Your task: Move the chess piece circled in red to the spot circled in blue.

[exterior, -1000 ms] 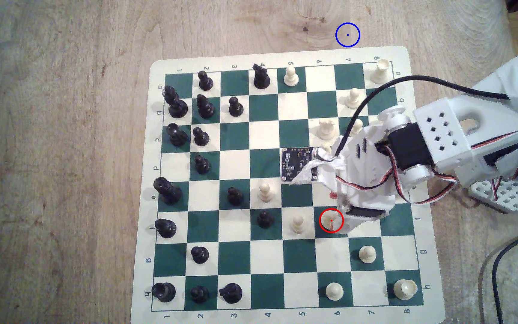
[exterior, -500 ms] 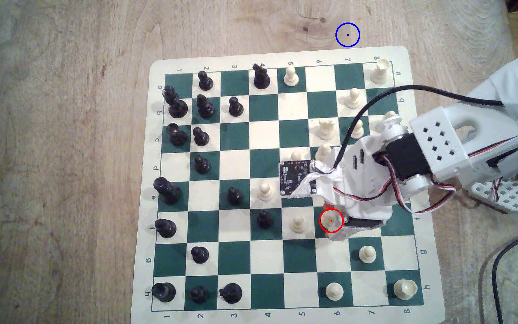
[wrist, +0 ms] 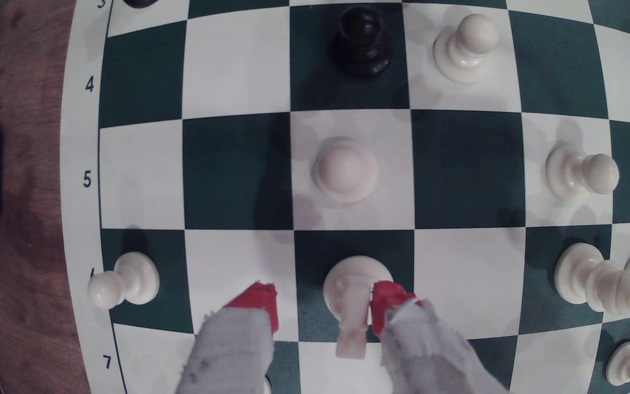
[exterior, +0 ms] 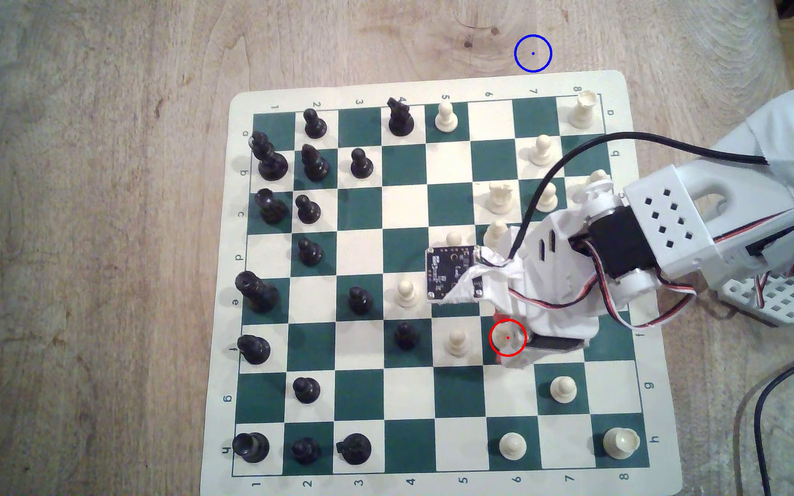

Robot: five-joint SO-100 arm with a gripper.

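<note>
I need to pick up the cream chess piece next with my gripper, by its narrow head (exterior: 507, 336). Then my gripper can set it on the spot circled in blue (exterior: 533, 53).
The chess piece circled in red (exterior: 505, 335) is a small cream knight-like piece on a dark green square near the exterior view's lower right. In the wrist view the piece (wrist: 355, 299) stands between my red-tipped fingers. My gripper (wrist: 325, 307) is open around it: one fingertip (wrist: 385, 303) is against the piece's side and the other fingertip (wrist: 264, 303) is well apart from it. From outside, the gripper (exterior: 501, 339) hangs right over the red circle and partly hides the piece. The spot circled in blue (exterior: 533, 53) is bare wood just beyond the board's far edge.
A cream pawn (exterior: 456, 341) and a black pawn (exterior: 405, 334) stand one and two squares to the exterior view's left of the piece. Another cream pawn (exterior: 563, 388) is diagonally below. Several cream pieces (exterior: 500, 198) lie between the piece and the blue circle. The chess mat (exterior: 433, 86) covers the table's middle.
The arm has swung slightly toward the exterior view's bottom and come down, bringing the open fingers around the circled piece. The piece has not moved.
</note>
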